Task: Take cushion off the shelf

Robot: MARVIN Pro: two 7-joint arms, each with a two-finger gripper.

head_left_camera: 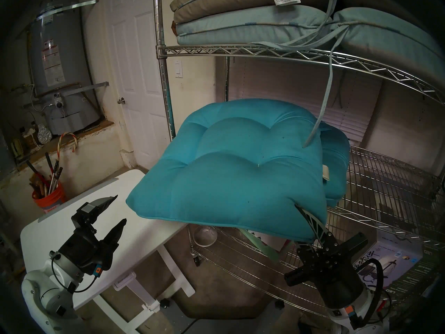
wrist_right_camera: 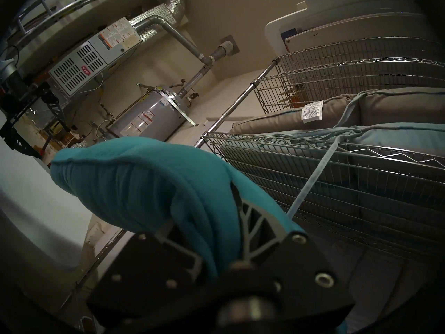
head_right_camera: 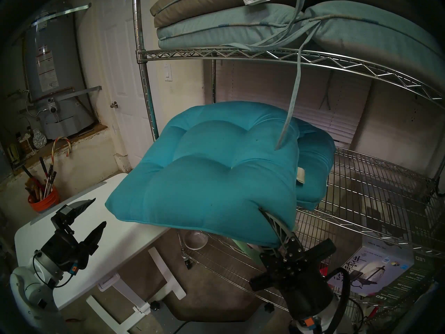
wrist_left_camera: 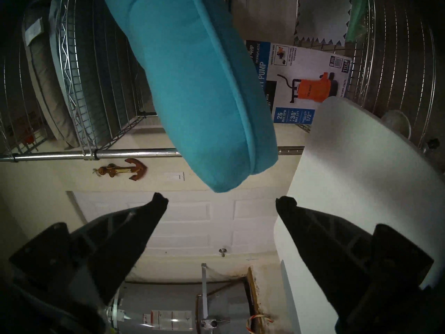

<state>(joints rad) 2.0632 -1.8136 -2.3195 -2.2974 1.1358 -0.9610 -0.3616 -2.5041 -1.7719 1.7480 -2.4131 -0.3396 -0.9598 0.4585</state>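
My left gripper grabs the cushion by its tapered front corner (head_left_camera: pixel 133 200) next, since the cushion's tufted middle (head_left_camera: pixel 230 161) is too wide for my fingers.
A teal tufted cushion (head_left_camera: pixel 240 172) hangs tilted in front of the chrome wire shelf (head_left_camera: pixel 240 50), its left corner out over the white table. My right gripper (head_left_camera: pixel 299 209) is shut on the cushion's near right corner, seen close in the right wrist view (wrist_right_camera: pixel 212 205). A second teal cushion (head_left_camera: pixel 337 162) lies behind it on the middle tier. My left gripper (head_left_camera: pixel 120 208) is open and empty above the table, below and left of the cushion. In the left wrist view the cushion's corner (wrist_left_camera: pixel 192 85) hangs just beyond the open fingers (wrist_left_camera: pixel 160 197).
A small white table (head_left_camera: pixel 149 234) stands left of the shelf. Grey and pale blue cushions (head_left_camera: pixel 240 20) are stacked on the upper tier, and a tie strap (head_left_camera: pixel 325 97) dangles onto the teal cushion. Boxes (head_left_camera: pixel 395 261) sit on the lower tier. An orange bucket (head_left_camera: pixel 49 201) and a water heater (head_left_camera: pixel 62 73) are at the left.
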